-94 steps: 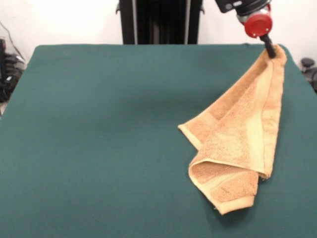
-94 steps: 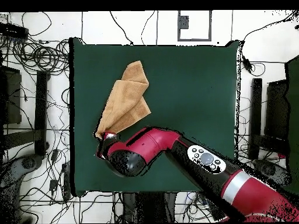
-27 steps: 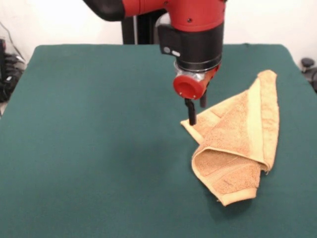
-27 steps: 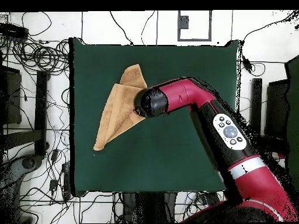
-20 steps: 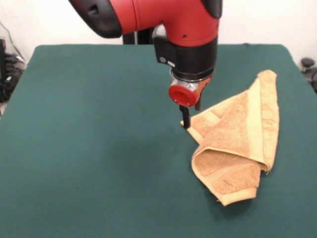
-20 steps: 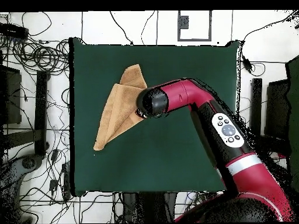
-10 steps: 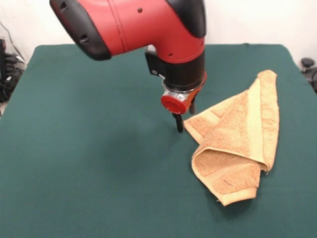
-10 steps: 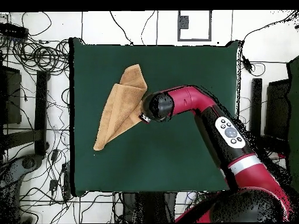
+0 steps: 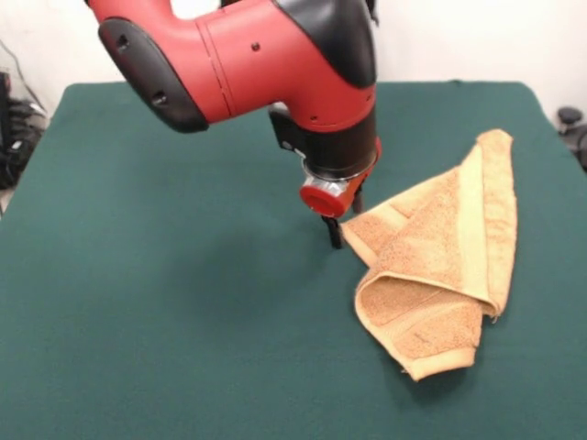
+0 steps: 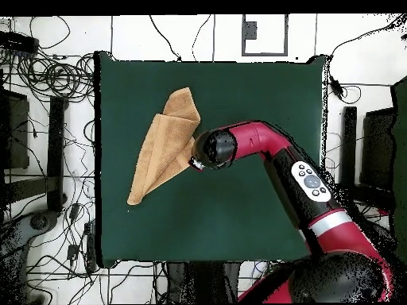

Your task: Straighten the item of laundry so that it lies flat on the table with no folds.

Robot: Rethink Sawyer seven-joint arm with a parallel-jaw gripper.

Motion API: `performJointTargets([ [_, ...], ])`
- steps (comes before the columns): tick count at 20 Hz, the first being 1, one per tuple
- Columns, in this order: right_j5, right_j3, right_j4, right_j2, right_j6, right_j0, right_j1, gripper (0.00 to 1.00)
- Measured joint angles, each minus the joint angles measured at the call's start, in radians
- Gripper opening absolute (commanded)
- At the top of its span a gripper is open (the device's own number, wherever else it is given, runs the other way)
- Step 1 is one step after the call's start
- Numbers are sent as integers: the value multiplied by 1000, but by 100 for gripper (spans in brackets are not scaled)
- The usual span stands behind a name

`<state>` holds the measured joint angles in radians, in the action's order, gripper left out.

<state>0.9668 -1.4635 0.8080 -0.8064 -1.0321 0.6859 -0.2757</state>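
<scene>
My gripper grabs the folded towel [image 9: 426,266] by its pointed corner [image 9: 352,229] next, to straighten it flat.
The tan-orange towel [image 9: 440,257] lies folded on the right side of the green table [image 9: 165,302]. One long edge runs toward the far right corner, and a doubled-over flap sits at the near end. My gripper [image 9: 344,225] is low over the cloth at the towel's left corner. Its fingers are apart, with the near fingertip [image 9: 336,236] just left of the corner's edge. It holds nothing. In the overhead view the towel [image 10: 163,151] lies at the table's [image 10: 254,103] left, with the arm's head over the gripper [image 10: 193,162] at the towel's right corner.
The red arm [image 9: 266,64] reaches over the table's middle from the far side. Cables and stands [image 10: 48,119] surround the table on the floor. A dark object [image 9: 570,119] sits past the table's right edge.
The gripper let go of the towel's far corner, which now lies on the table. It crossed to the towel's left corner, then sank lower and shifted slightly left.
</scene>
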Motion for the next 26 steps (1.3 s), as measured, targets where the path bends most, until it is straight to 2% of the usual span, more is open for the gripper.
performJointTargets([
  [17,-1,0,-42,-54,6,79,57,100],
  [18,-5,2,-45,-62,6,93,68,0],
  [26,-15,5,-43,-65,7,104,83,0],
])
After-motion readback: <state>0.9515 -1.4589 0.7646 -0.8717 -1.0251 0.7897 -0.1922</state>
